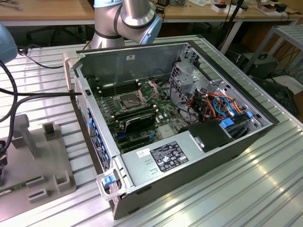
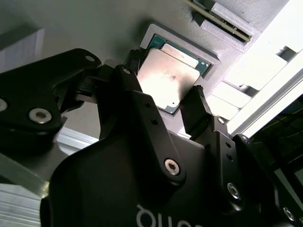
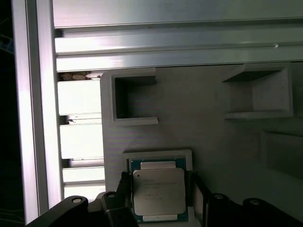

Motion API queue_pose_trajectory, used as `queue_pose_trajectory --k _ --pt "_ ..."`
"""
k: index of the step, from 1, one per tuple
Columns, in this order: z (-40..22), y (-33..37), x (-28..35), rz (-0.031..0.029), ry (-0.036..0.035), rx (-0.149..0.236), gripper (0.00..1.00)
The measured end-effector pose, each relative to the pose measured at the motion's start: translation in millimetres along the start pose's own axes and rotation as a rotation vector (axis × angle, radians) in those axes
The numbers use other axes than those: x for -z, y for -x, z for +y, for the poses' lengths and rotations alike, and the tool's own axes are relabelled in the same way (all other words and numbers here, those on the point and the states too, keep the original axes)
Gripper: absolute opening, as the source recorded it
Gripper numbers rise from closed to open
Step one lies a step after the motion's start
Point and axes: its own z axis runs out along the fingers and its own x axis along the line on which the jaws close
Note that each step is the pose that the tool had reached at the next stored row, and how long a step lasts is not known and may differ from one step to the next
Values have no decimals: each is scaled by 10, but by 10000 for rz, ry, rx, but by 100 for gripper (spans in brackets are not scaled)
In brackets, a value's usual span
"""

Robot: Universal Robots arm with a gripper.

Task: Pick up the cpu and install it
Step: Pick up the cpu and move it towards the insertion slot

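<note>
The holder's raised rim wraps the cpu's corners, so my gripper needs to grip the cpu's opposite side edges next, where the holder's rim opens.
The cpu [image 2: 166,79] [image 3: 158,191], a small flat square chip with a dull silver top on a green board, lies in a shallow square recess of the grey holder plate [image 3: 208,137] [image 1: 47,163]. In both wrist views my gripper [image 2: 164,78] [image 3: 159,178] is down over it. One black finger [image 2: 134,64] stands at one edge of the chip and the other finger [image 2: 196,101] at the opposite edge, with a narrow gap showing on one side. The gripper is open and the chip rests flat in its recess. The dark square socket [image 1: 130,100] sits open on the motherboard inside the computer case.
The open computer case [image 1: 189,137] lies on the ribbed aluminium table [image 1: 265,189], to the exterior view's right of the holder plate. The plate carries raised grey blocks [image 1: 51,130] and a long memory stick [image 2: 218,20]. Black cables [image 1: 28,94] run across the table beside the case.
</note>
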Motion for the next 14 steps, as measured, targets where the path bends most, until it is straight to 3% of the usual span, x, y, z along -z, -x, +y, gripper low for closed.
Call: queue_pose_trajectory --k 14 --pt "2 -1 -16 4 24 55 62"
